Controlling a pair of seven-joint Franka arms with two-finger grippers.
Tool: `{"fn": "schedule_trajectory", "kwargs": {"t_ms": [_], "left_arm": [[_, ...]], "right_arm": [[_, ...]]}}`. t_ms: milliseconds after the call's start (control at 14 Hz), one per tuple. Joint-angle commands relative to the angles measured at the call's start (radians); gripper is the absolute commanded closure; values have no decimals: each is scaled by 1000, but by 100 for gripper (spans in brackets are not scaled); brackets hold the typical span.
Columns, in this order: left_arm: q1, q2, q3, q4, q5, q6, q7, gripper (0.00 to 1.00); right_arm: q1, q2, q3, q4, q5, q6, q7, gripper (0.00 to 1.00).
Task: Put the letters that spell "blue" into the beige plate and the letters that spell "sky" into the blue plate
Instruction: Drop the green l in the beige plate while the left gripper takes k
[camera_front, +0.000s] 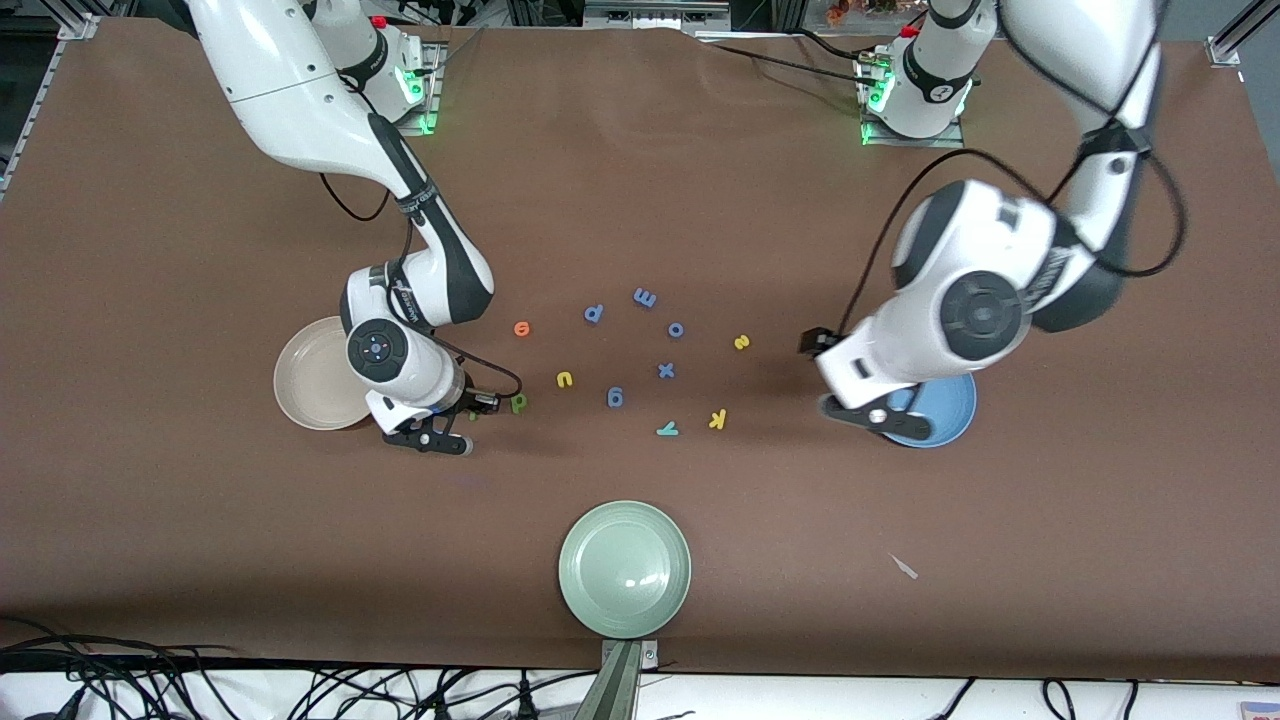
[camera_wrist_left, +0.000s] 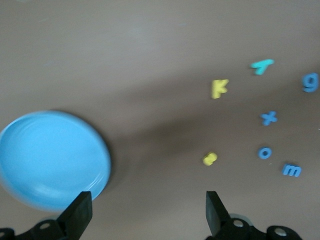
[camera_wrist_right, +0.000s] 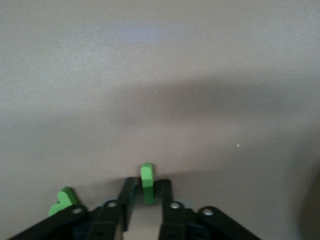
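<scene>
My left gripper grabs the yellow "k" by its stem and the ends of its arms next, to help spell "sky" in the blue plate (camera_front: 948, 412) (camera_wrist_left: 50, 160).
My right gripper (camera_front: 466, 428) (camera_wrist_right: 146, 191) is down at the table beside the beige plate (camera_front: 308, 388), its fingers closed on the thin green "l" (camera_wrist_right: 146, 181). The green "b" (camera_front: 518, 403) (camera_wrist_right: 62, 200) lies just beside it. Yellow "u" (camera_front: 565, 379) and orange "e" (camera_front: 521, 328) rest toward the middle. Yellow "s" (camera_front: 741, 342) (camera_wrist_left: 210, 159), yellow "k" (camera_front: 717, 419) (camera_wrist_left: 219, 88) and teal "y" (camera_front: 667, 429) (camera_wrist_left: 262, 65) lie nearer the blue plate (camera_front: 948, 412) (camera_wrist_left: 50, 160). My left gripper (camera_front: 862, 415) (camera_wrist_left: 149, 210) hangs open and empty over the table at that plate's edge.
Several blue-purple letters lie mid-table, among them an "m" (camera_front: 645, 297), an "o" (camera_front: 676, 329), an "x" (camera_front: 666, 370) and a "g" (camera_front: 615, 397). A pale green plate (camera_front: 625, 568) sits near the front edge. A small scrap (camera_front: 904, 567) lies on the brown cloth.
</scene>
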Motion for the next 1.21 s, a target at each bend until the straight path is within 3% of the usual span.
{"fn": "schedule_trajectory", "kwargs": {"t_ms": [0, 356, 641, 998, 1069, 1140], "left_arm": [[-82, 84, 13, 46, -7, 69, 58, 0], [-94, 184, 15, 45, 13, 313, 209, 0], [-114, 259, 16, 43, 8, 431, 184, 0], [-132, 331, 19, 46, 10, 522, 44, 0], [-145, 342, 19, 46, 10, 543, 26, 8], [-158, 351, 22, 46, 10, 560, -2, 23]], "right_arm": [[-2, 11, 2, 13, 18, 17, 3, 100], [-20, -40, -22, 36, 5, -91, -60, 100], [-23, -103, -97, 19, 5, -220, -247, 100], [-23, -238, -197, -177, 5, -173, -469, 100], [-23, -265, -214, -238, 5, -126, -514, 100], [-23, -284, -226, -298, 6, -63, -552, 100]]}}
